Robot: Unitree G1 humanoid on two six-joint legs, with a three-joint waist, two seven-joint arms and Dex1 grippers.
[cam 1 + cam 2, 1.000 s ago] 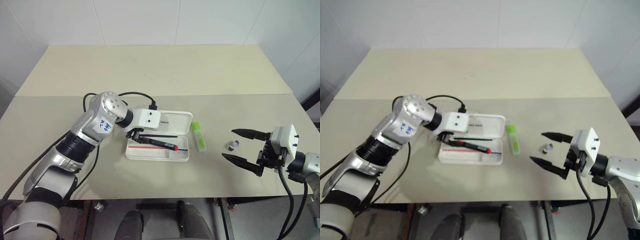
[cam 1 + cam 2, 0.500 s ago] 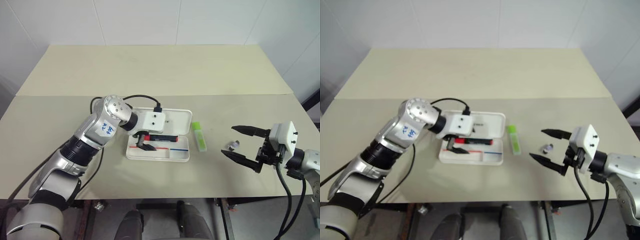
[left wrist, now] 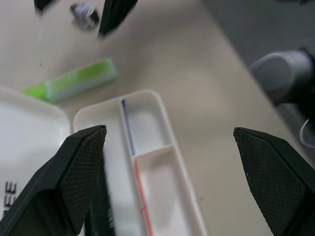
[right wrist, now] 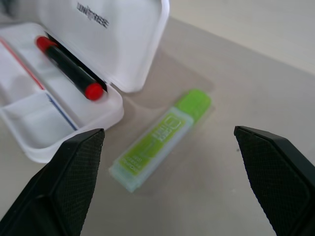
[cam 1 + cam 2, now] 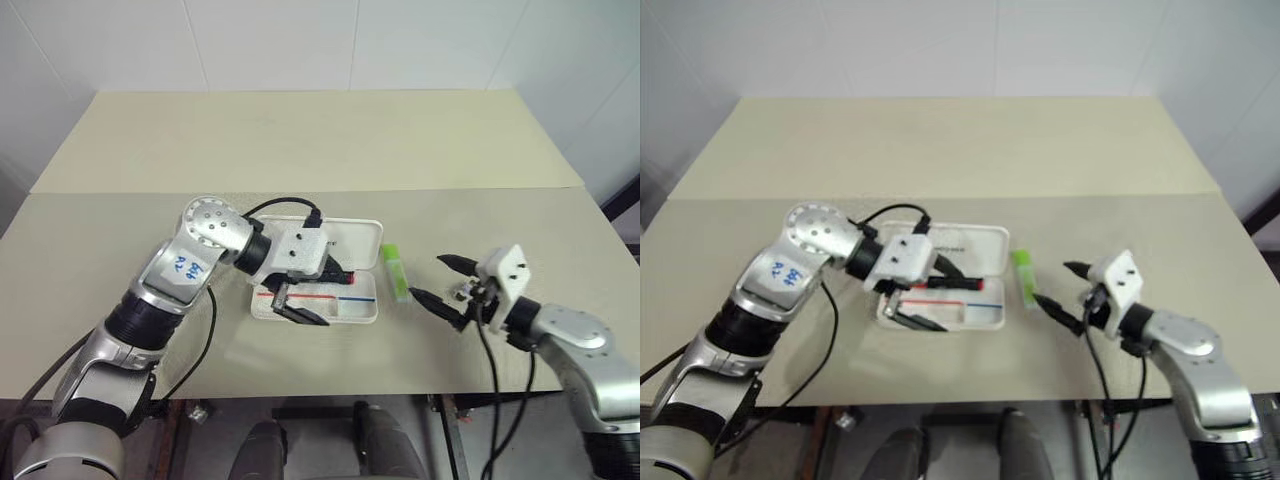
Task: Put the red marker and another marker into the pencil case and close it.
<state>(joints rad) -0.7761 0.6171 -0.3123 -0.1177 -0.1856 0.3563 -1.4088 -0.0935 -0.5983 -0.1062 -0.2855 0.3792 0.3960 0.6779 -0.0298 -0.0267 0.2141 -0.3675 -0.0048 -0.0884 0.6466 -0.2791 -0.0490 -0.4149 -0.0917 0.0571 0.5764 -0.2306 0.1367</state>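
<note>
Bare table shows between the lime-green highlighter and the fingers in the right wrist view, so my right gripper should move about 4 cm across toward the highlighter and about 3 cm down before closing on it.
The pencil case lies open on the table, its white lid folded back. The red marker rests inside the tray along the hinge side. My left gripper hovers open over the tray with nothing between its fingers. To the right of the case lies the other marker, a lime-green highlighter, flat on the table. My right gripper stands open just right of the highlighter, pointing at it without touching it.
A small silver and dark object sits on the table between my right gripper's fingers, close to their base. The beige table stretches far behind the case. Its front edge runs close below the case.
My left gripper let go of the red marker, opened wide and drew back above the tray; the marker now lies by the hinge. My right gripper moved left and down to the highlighter.
</note>
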